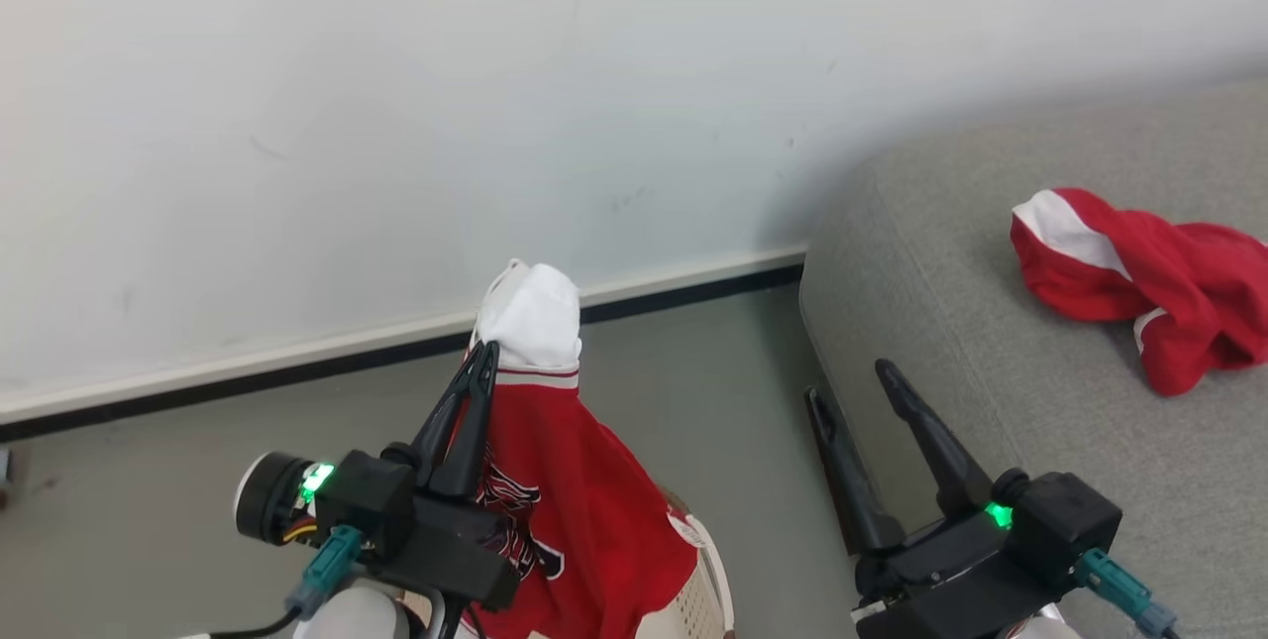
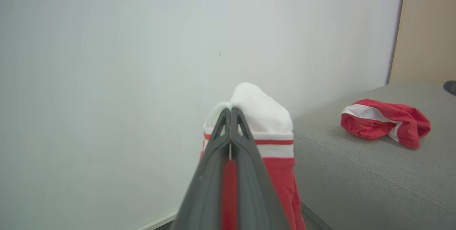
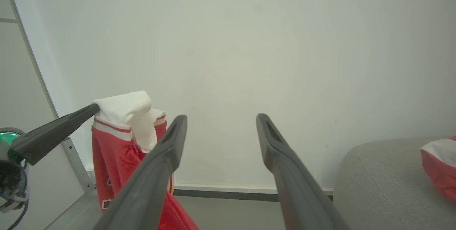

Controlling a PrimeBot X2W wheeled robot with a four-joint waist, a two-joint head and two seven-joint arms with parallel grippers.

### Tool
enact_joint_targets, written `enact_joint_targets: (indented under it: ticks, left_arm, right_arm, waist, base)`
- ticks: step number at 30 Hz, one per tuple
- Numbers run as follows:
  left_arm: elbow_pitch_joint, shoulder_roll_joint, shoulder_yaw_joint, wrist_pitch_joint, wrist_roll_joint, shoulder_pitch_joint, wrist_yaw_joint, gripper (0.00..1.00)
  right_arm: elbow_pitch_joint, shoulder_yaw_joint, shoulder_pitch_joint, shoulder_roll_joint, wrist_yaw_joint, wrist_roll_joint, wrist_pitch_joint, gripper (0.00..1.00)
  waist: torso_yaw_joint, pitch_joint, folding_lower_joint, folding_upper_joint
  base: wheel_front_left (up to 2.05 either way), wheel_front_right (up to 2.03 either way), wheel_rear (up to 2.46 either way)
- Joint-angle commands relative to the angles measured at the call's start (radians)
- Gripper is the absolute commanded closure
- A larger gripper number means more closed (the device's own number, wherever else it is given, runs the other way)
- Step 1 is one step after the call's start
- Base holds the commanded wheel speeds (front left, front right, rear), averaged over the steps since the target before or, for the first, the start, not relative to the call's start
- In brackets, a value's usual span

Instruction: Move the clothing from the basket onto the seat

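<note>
The robot's right gripper needs to take the garment from the left gripper next, so it needs to grab the garment by its red body below the striped band (image 1: 565, 437) (image 3: 117, 153).
My left gripper (image 1: 482, 354) is shut on a red garment with a white top panel and black-and-white lettering (image 1: 565, 480), which hangs from its fingertips above the basket (image 1: 705, 580). In the left wrist view the same garment (image 2: 265, 123) drapes past the closed left gripper (image 2: 231, 110). The right wrist view shows it hanging at the left (image 3: 117, 141). A second red-and-white piece of clothing (image 1: 1139, 282) lies crumpled on the grey seat (image 1: 951, 253), also seen as clothing (image 2: 384, 123) on the seat (image 2: 356, 173). My right gripper (image 1: 852, 381) stands open and empty beside the seat's left edge; its gap (image 3: 221, 117) faces the wall.
A white wall with a pale skirting board (image 1: 248, 362) runs behind. Grey floor (image 1: 713, 391) lies between the basket and the seat. A beige panel (image 2: 427, 26) stands beyond the seat's far end.
</note>
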Motion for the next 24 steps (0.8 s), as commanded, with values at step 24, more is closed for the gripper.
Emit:
enact_joint_targets:
  ticks: [24]
  left_arm:
    - [-0.02,-0.056,-0.03,-0.004,-0.052,-0.171,-0.075,1.0]
  right_arm:
    - [0.064,0.179,-0.05,0.001,0.0,-0.037,-0.002,0.0]
  waist:
    - [-0.089,-0.038,0.0002,0.0002]
  base:
    - [0.0,0.0,0.0]
